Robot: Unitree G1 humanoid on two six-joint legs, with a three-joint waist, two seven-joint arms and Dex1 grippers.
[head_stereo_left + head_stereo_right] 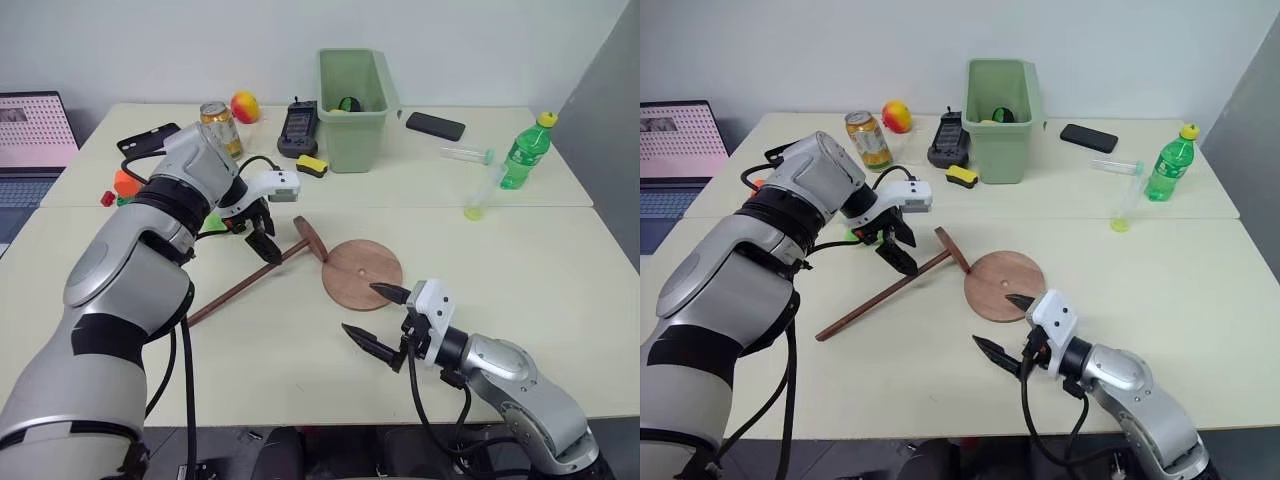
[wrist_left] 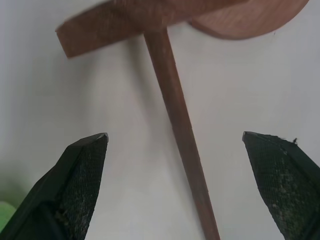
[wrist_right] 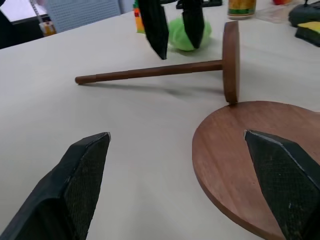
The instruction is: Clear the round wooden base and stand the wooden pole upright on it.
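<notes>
The left gripper's fingers are still above the pole and would miss it if they closed now, so the gripper should move down before it closes on the wooden pole (image 1: 245,285).
The round wooden base (image 1: 362,273) lies flat mid-table with nothing on top of it. The wooden pole (image 1: 245,285) lies on the table to its left, and the pole's small end cap (image 1: 310,238) stands on edge against the base's rim. My left gripper (image 1: 258,240) points down over the pole near the cap, open. In the left wrist view the pole (image 2: 175,110) runs between the spread fingers (image 2: 85,170), untouched. My right gripper (image 1: 360,308) hovers level at the base's near edge, open and holding nothing. The right wrist view shows the base (image 3: 260,160) ahead.
A green bin (image 1: 352,95), a can (image 1: 220,125), a fruit (image 1: 245,105), a black device (image 1: 297,128), a yellow sponge (image 1: 312,165) and a phone (image 1: 435,125) stand at the back. A green bottle (image 1: 525,155) and clear tube (image 1: 480,195) are at the right. A laptop (image 1: 35,130) is far left.
</notes>
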